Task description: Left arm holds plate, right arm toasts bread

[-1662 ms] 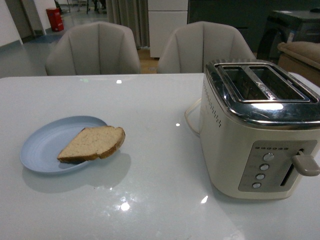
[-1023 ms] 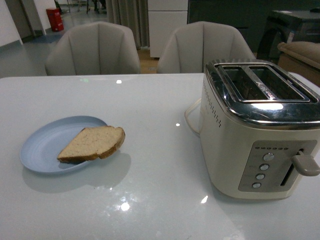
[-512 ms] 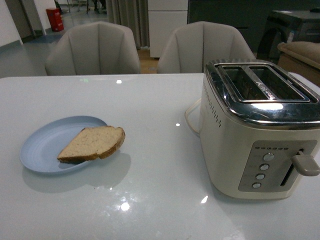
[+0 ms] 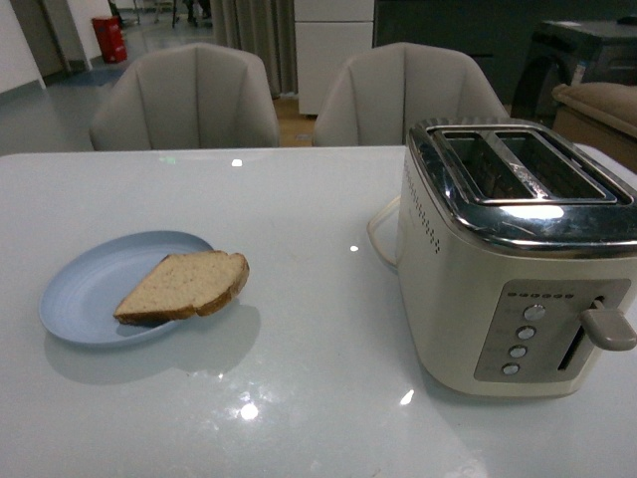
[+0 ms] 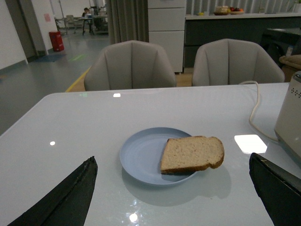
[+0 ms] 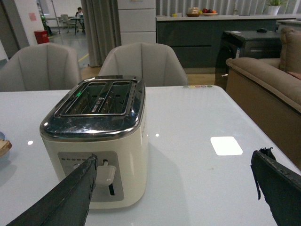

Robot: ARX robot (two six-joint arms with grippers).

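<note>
The bread's crust end [image 4: 234, 277] hangs over one side of the plate. My left gripper next needs to grab the plate by its bare opposite rim [image 4: 45, 301].
A pale blue plate [image 4: 90, 289] lies on the white table at the left. The slice of brown bread [image 4: 187, 285] rests on it, its rounded crust end hanging over the plate's right rim. The left wrist view shows the same plate [image 5: 141, 153] and bread [image 5: 192, 153] ahead of my left gripper [image 5: 174, 188], which is open and short of the plate with nothing between its dark jaws. My right gripper [image 6: 176, 188] is open too, short of the cream toaster [image 6: 101, 141]. Neither arm appears in the front view.
The cream two-slot toaster [image 4: 518, 254] stands at the right with both slots empty and its lever [image 4: 607, 327] up; its cord [image 4: 378, 234] loops behind. Two grey chairs [image 4: 189, 100] stand at the table's far edge. A sofa [image 6: 268, 84] lies off to the right.
</note>
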